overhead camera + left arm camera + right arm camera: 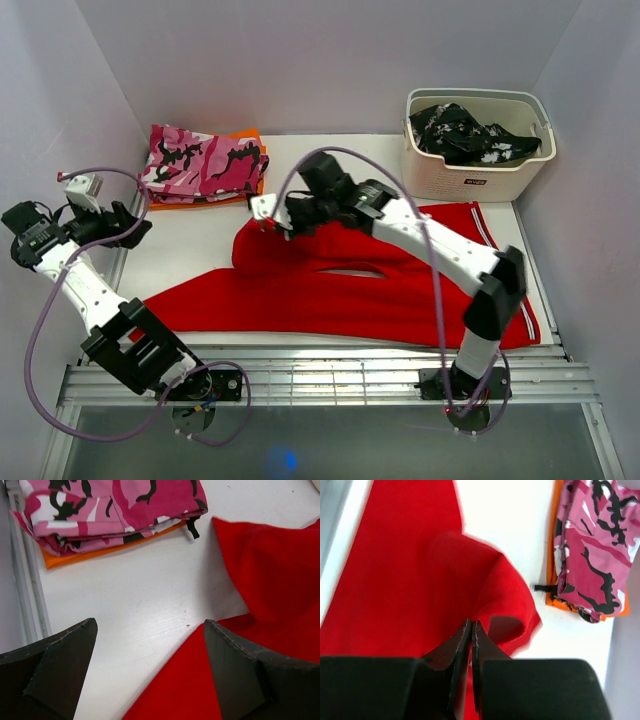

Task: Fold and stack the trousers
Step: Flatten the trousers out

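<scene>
My left gripper grabs the red trousers (380, 290) by the raised leg's loose end corner (246, 229) next, to straighten the raised leg flat for folding.
The red trousers (380, 290) lie spread across the middle of the table, with thin white stripes at the right end (527, 318). My right gripper (272, 224) is shut on a raised fold of the red cloth at the trousers' upper left. In the right wrist view the gripper (471, 626) has its jaws nearly touching, with the red cloth (405, 580) between and below them. My left gripper (133, 228) is open and empty at the table's left side. In the left wrist view the gripper (150, 627) hangs over bare table beside a trouser leg (280, 570).
A folded pink camouflage garment (200, 160) lies on an orange one at the back left; it also shows in both wrist views (110, 505) (595, 545). A white basket (480, 176) at the back right holds a black-and-white garment (470, 132). White walls enclose the table.
</scene>
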Robot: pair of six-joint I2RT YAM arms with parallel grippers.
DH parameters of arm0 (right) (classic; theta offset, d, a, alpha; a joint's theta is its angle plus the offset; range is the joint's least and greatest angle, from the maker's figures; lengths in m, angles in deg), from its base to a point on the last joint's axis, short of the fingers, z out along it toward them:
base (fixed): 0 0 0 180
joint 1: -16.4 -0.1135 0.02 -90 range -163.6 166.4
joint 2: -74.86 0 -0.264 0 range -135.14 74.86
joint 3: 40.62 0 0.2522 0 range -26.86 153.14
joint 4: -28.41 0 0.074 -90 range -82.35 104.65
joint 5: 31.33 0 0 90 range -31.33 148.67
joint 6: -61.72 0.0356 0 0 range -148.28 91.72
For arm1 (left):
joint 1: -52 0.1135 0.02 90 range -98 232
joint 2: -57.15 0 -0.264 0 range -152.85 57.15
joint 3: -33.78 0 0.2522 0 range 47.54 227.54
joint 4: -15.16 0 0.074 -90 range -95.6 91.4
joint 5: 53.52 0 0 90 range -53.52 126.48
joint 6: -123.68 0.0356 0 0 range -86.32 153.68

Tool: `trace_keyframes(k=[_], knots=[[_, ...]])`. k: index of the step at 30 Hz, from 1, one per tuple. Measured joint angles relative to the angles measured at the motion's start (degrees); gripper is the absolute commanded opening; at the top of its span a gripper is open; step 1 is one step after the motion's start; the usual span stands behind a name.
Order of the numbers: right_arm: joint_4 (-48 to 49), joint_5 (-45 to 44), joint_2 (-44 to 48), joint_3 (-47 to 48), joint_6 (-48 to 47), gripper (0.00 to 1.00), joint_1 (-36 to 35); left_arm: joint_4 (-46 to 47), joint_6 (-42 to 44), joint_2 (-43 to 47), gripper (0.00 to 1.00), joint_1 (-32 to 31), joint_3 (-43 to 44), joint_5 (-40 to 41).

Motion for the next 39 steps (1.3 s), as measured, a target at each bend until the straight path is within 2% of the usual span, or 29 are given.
trace_keyframes(k=[4,8,11,14,18,20,23,30,34,39], knots=[[-7.98,1.57,16.79,-13.11,-11.78,0.08,-0.09,-0.26,4.39,-0.42,0.95,-0.17,3.78,-2.38],[-9.44,-1.42,30.14,-37.11,-21.14,0.08,-1.2,-4.85,14.71,-0.44,0.88,-1.86,6.49,-3.91],[-8.79,-6.54,36.52,-56.78,-26.38,0.08,-3.17,-11.69,25.38,-0.26,0.84,-6.32,6.69,-3.72],[-7.96,-10.93,41.31,-69.77,-28.26,0.08,-6.51,-17.2,32.61,0.5,0.82,-15.15,5.27,-0.94],[-5.68,-13.75,43.87,-73.53,-27.76,0.08,-8.24,-19.93,34.71,2.14,0.84,-34.07,1.14,5.09],[-3.93,-14.58,44.33,-74.2,-27.61,0.08,-8.28,-18.27,30.91,1.42,0.86,-44.39,0.11,9.16],[-2.6,-15.39,44.09,-74.38,-27.45,0.08,-8.33,-14.67,23.47,-3.28,0.89,-55.15,1.07,14.25],[-0.07,-16.65,43.01,-74.2,-26.56,0.08,-8.37,0.79,6.38,-17.94,0.89,-69.31,1.42,26.64],[0.09,-16.87,42.99,-74.2,-25.9,0.08,-8.37,8.81,-0.28,-23.87,0.88,-73.92,1.36,32.41],[0.42,-17.14,42.99,-74.2,-24.87,0.08,-8.39,15.96,-6.14,-29.88,0.87,-76.13,1.6,37.68]])
